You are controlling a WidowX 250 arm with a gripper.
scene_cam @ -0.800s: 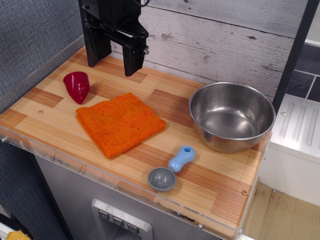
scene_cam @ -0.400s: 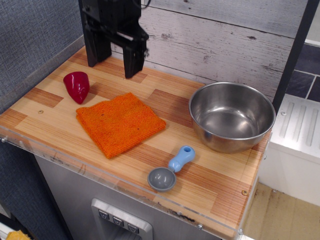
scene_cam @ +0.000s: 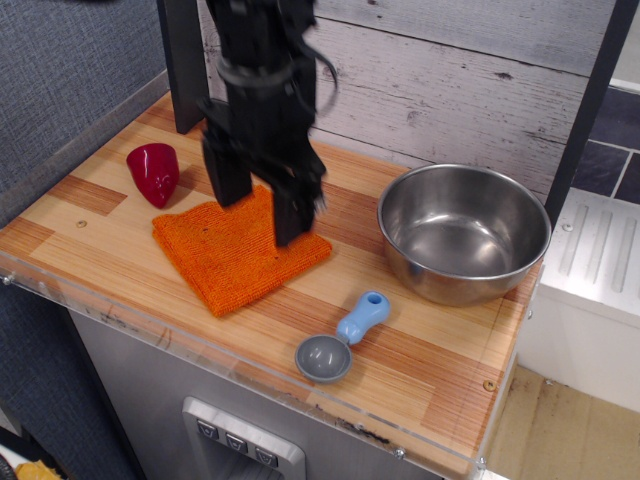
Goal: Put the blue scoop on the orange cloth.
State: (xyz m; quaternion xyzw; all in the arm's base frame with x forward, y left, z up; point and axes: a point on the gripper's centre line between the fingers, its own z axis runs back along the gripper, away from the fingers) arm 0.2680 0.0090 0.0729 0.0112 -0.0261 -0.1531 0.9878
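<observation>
The robot's gripper will next lay the blue scoop on the orange cloth (scene_cam: 232, 251), so it will grab the scoop by its light-blue handle (scene_cam: 363, 318).
The blue scoop (scene_cam: 342, 338) lies on the wooden table near the front edge, its light-blue handle pointing back right and its grey bowl toward the front. The orange cloth (scene_cam: 232, 251) lies flat to its left, partly covered by my arm. My black gripper (scene_cam: 260, 212) hangs over the cloth with its two fingers apart and nothing between them. It is to the left of and behind the scoop, well apart from it.
A large steel bowl (scene_cam: 463, 232) stands at the back right. A dark red cup-like object (scene_cam: 154, 172) lies at the back left. The wooden table (scene_cam: 420, 380) has a clear plastic front rim. A plank wall stands behind.
My gripper has moved from the back left of the table forward and to the right, and down, so that it now hangs over the orange cloth. The scoop, cloth and bowl have not moved.
</observation>
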